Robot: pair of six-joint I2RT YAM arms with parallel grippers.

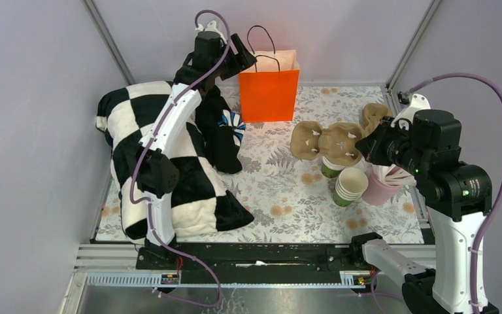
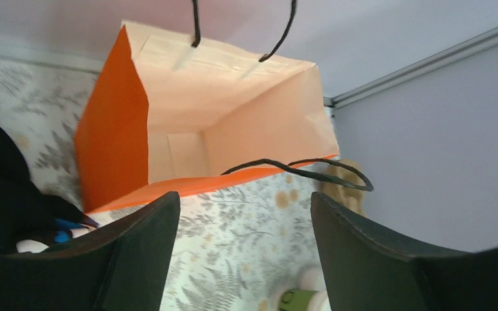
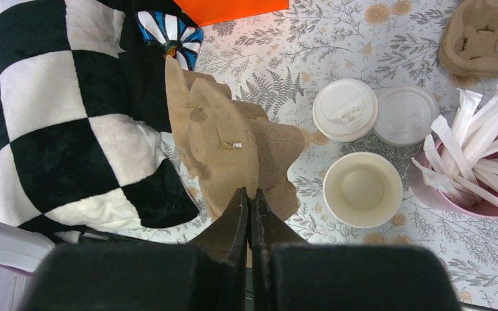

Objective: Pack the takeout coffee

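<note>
The orange paper bag should be grabbed by its black cord handle (image 1: pixel 270 56), so my left gripper needs to reach it there. The bag's opening (image 1: pixel 286 62) then stays free for the coffee.
The takeout coffee (image 3: pixel 345 110), a green cup with a white lid, stands on the floral table; in the top view only its green side (image 1: pixel 329 170) shows under the carrier. My right gripper (image 3: pixel 248 192) is shut on the edge of a brown cardboard cup carrier (image 3: pixel 233 139) and holds it above the table, higher than the coffee; the top view shows the gripper (image 1: pixel 365 145) and the carrier (image 1: pixel 330 140). My left gripper (image 2: pixel 245 201) is open and empty, just left of the top of the open orange paper bag (image 2: pixel 113 149) standing at the back (image 1: pixel 268 91); it also shows from above (image 1: pixel 247 60).
A stack of lidless green cups (image 3: pixel 363 189) stands beside the coffee, with a loose lid (image 3: pixel 405 115) and a pink cup of white sticks (image 3: pixel 473 162) to its right. More carriers (image 3: pixel 489 35) lie stacked behind. A black-and-white checkered cloth (image 1: pixel 170 170) covers the left side.
</note>
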